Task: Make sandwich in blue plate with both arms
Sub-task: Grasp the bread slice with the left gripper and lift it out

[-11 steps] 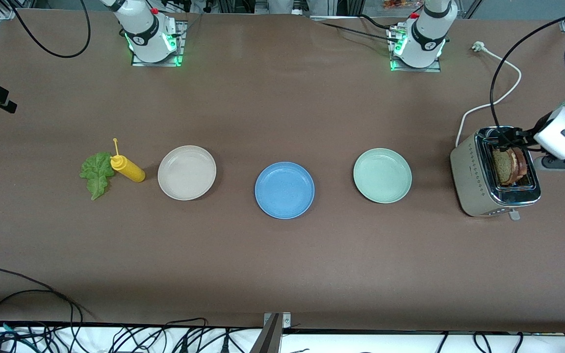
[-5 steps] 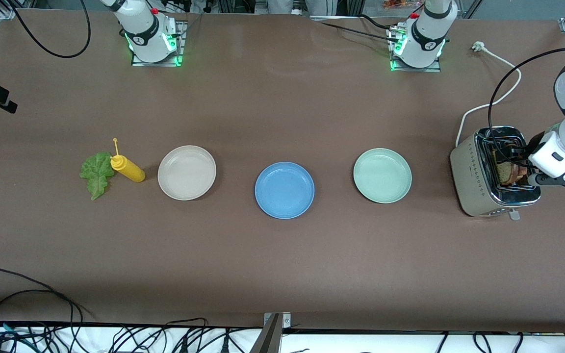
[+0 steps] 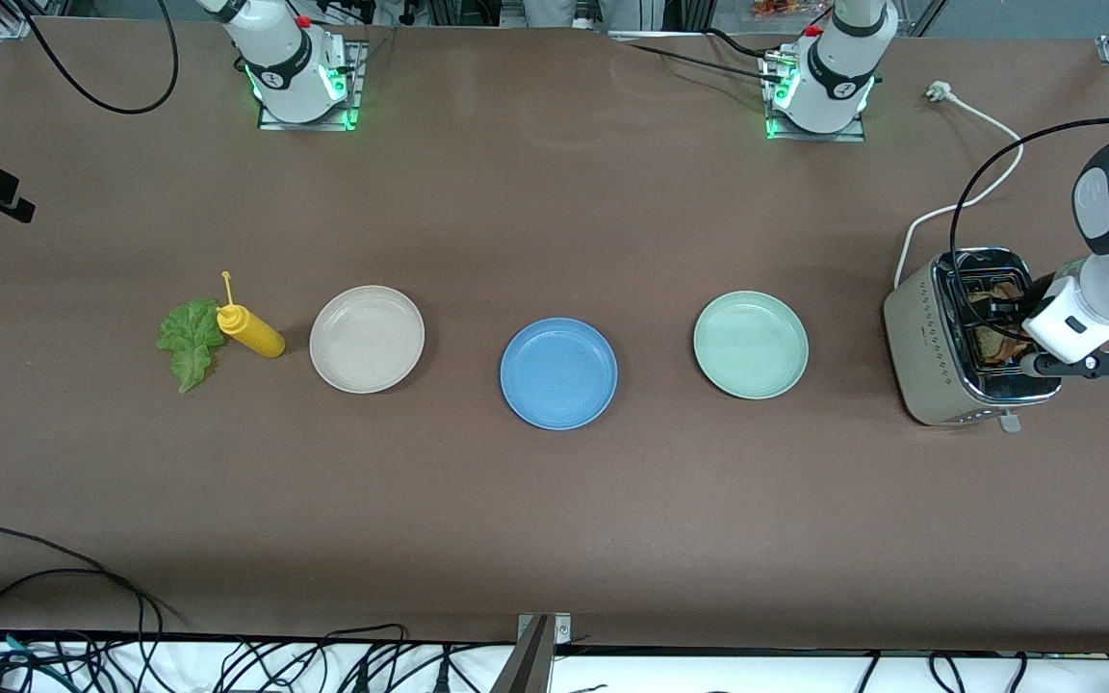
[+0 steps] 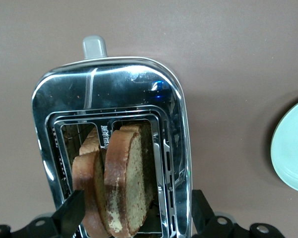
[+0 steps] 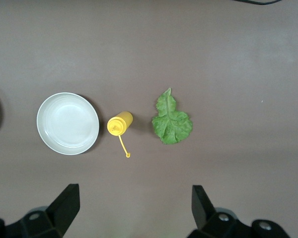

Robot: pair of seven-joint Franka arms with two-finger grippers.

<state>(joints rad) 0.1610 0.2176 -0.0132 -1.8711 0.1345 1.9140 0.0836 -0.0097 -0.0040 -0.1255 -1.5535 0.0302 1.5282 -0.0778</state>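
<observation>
My open left fingers are at the toaster's top with the upright bread slice nearer the green plate between them, so it's time to close and my left gripper should grip that slice next.
Two brown bread slices (image 4: 129, 178) stand upright in the toaster (image 3: 920, 337) at the left arm's end of the table. My left gripper (image 4: 136, 210) is down at the toaster's top (image 3: 1002, 325) and open. One finger (image 4: 72, 210) sits beside the outer slice, the other (image 4: 202, 208) over the chrome rim, with both slices between them. The blue plate (image 3: 558, 372) lies bare at the table's middle. A green lettuce leaf (image 3: 191, 339) lies at the right arm's end. My right gripper (image 5: 134, 201) hangs open and high over the table by the lettuce (image 5: 171, 121).
A yellow squeeze bottle (image 3: 251, 332) stands just apart from the lettuce, beside a cream-white plate (image 3: 367, 339). A pale green plate (image 3: 750, 345) sits between the blue plate and the toaster. The toaster's white cord (image 3: 973, 183) runs toward the left arm's base.
My left gripper has come down over the toaster, covering more of the bread in the front view. Nothing on the table has moved.
</observation>
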